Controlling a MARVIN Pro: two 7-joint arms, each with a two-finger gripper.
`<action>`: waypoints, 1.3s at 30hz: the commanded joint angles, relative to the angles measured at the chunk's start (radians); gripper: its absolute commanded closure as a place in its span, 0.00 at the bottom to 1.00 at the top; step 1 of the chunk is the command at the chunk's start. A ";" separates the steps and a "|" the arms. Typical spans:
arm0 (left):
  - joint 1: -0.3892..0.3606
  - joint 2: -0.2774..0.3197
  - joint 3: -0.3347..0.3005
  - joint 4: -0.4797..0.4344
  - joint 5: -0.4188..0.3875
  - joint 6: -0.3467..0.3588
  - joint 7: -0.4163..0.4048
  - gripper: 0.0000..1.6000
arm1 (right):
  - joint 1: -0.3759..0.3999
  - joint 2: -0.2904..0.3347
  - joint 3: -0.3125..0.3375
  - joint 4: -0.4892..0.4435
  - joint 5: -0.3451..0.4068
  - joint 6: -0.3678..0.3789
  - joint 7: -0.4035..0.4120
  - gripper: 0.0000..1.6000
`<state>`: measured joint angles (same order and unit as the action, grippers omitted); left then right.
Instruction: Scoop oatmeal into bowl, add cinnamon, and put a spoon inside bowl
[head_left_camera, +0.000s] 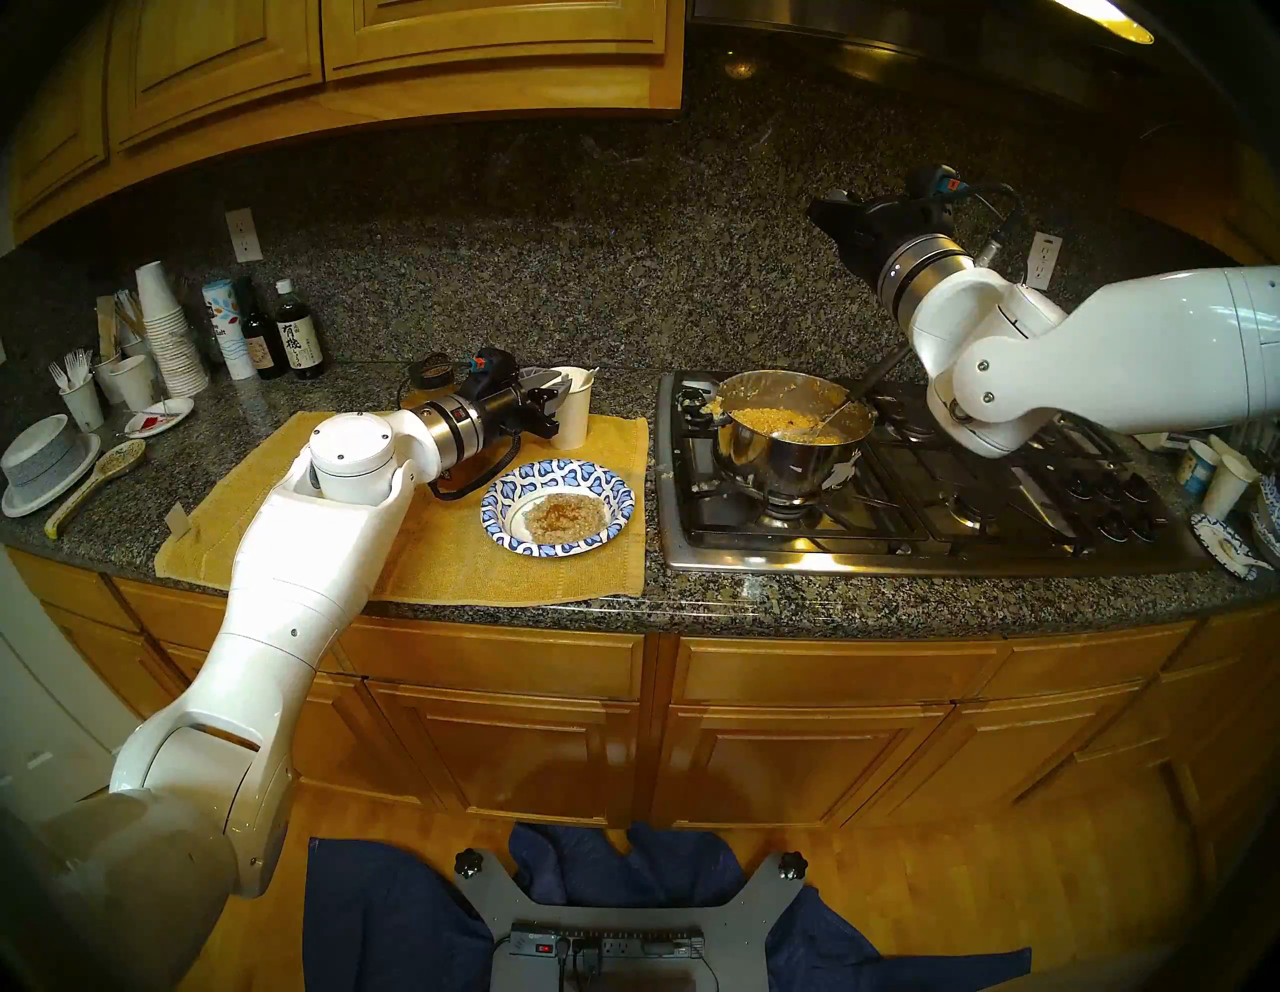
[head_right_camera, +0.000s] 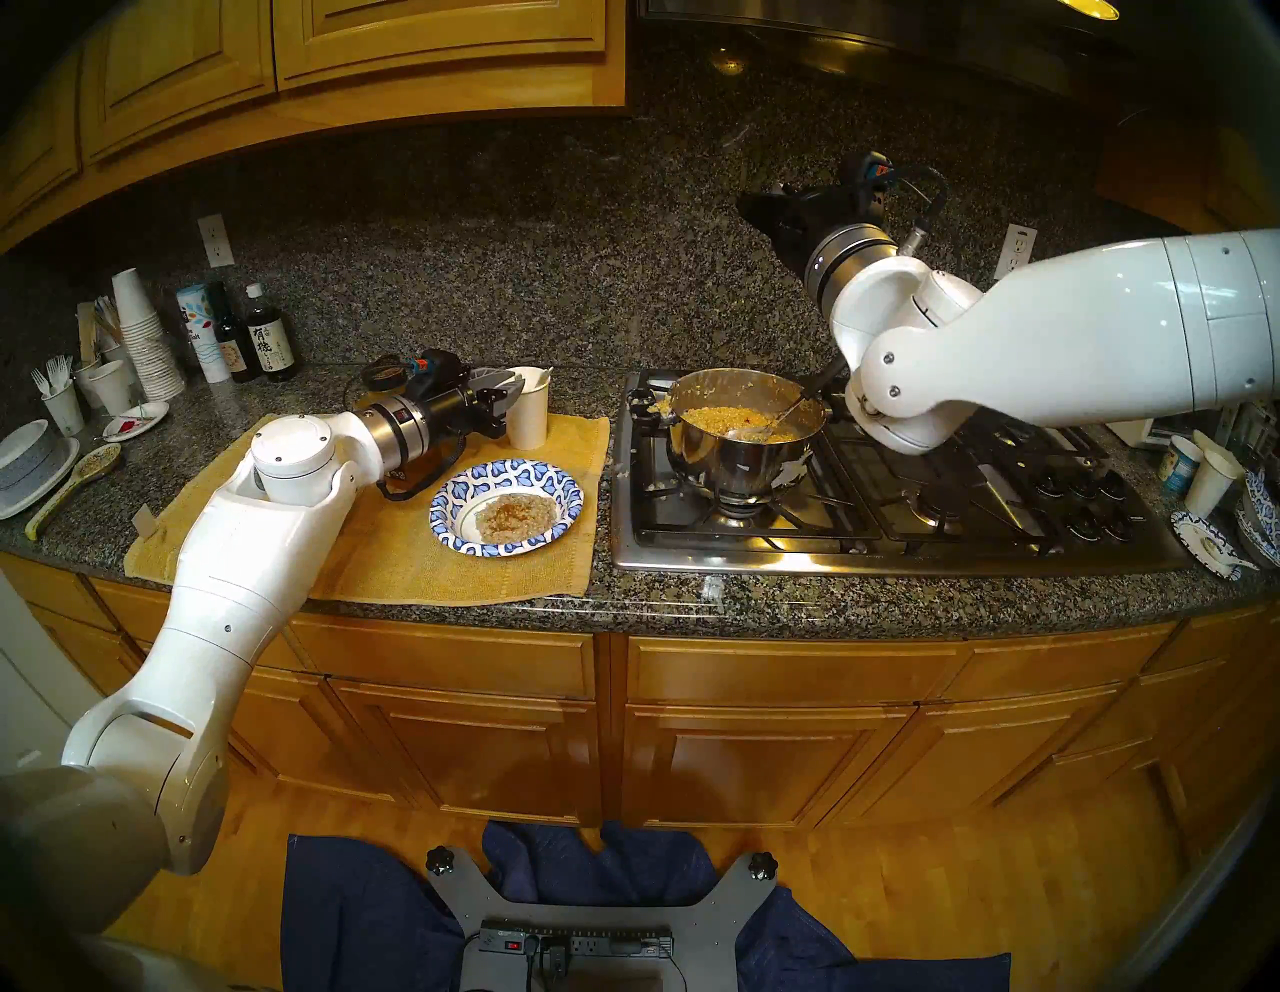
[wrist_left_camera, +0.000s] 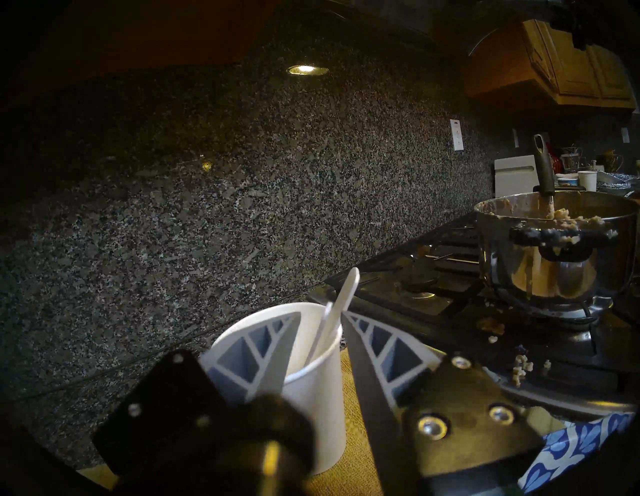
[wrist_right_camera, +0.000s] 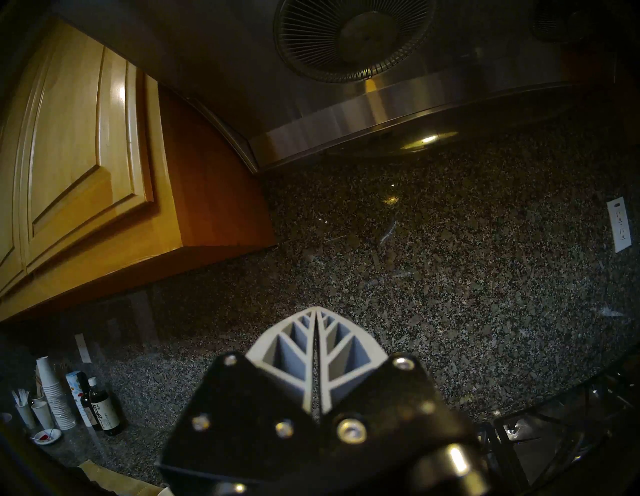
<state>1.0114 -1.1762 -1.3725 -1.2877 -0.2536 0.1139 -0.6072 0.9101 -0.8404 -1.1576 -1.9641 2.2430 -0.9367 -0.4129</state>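
The white paper cup surrounds the spoon's lower part, so my left gripper should next grab the spoon by the end of its handle above the cup's rim (wrist_left_camera: 344, 292).
The blue-and-white paper bowl (head_left_camera: 512, 485) sits on the yellow mat and holds a patch of oatmeal (head_left_camera: 564, 516) dusted with brown powder. More oatmeal (head_left_camera: 789, 418) fills the steel pot on the stove. A white plastic spoon (wrist_left_camera: 341, 304) stands in a white paper cup (head_left_camera: 573, 415) behind the bowl. My left gripper (wrist_left_camera: 321, 313) is level with the cup's rim, open, one finger on each side of the spoon's handle. Behind my left wrist only a dark round top (head_left_camera: 431, 369) shows; the rest of the cinnamon is hidden. My right gripper (wrist_right_camera: 316, 311) is shut and empty, raised near the backsplash above the stove.
A metal serving spoon (head_left_camera: 824, 424) leans in the steel pot (head_left_camera: 783, 464) on the gas cooktop (head_left_camera: 970, 526). At the far left stand stacked paper cups (head_left_camera: 170, 332), sauce bottles (head_left_camera: 298, 339), grey bowls (head_left_camera: 41, 461) and a speckled spoon (head_left_camera: 104, 478). Cups and patterned plates crowd the right end (head_left_camera: 1226, 485).
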 joint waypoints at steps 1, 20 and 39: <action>-0.053 -0.006 -0.007 -0.009 -0.002 -0.020 -0.005 0.52 | 0.033 -0.005 0.022 0.014 -0.009 -0.013 0.002 1.00; -0.055 -0.019 -0.010 0.008 0.010 -0.033 0.001 0.61 | 0.031 -0.012 0.024 0.013 -0.005 -0.015 0.002 1.00; -0.060 -0.023 -0.031 0.001 -0.007 -0.039 0.009 1.00 | 0.030 -0.020 0.028 0.016 -0.003 -0.015 0.004 1.00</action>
<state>1.0014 -1.1979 -1.3809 -1.2545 -0.2443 0.0868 -0.5927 0.9097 -0.8582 -1.1548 -1.9639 2.2450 -0.9380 -0.4111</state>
